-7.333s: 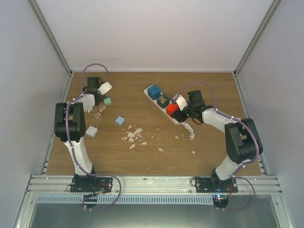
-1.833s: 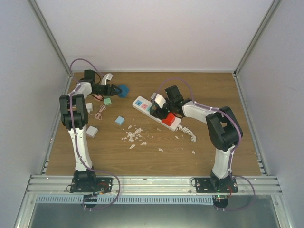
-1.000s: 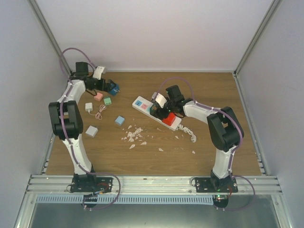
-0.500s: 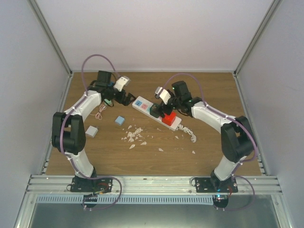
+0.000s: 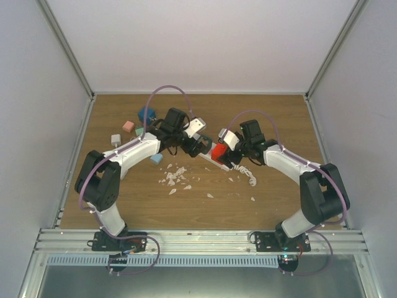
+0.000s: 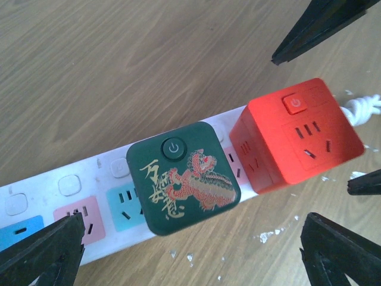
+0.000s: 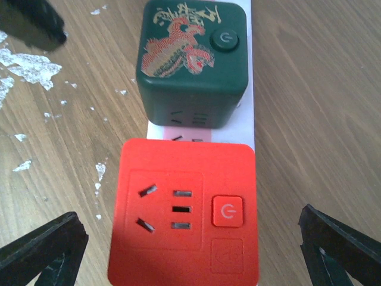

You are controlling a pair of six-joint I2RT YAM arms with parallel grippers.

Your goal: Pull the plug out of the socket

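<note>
The left gripper grips the opposite sides of the green plug next, above the white power strip, to pull it off the socket.
The white power strip lies on the wooden table with pastel pink and blue outlet faces showing. A dark green cube plug with a dragon print and a red cube plug sit plugged in side by side. My left gripper is open and hovers over the green plug, one finger on each side. My right gripper is open and straddles the red plug, with the green plug just beyond. In the top view both grippers meet over the strip and hide most of it.
Small pink, green, blue, grey and light blue cubes lie at the back left. White flakes litter the table in front. The strip's coiled cord trails right.
</note>
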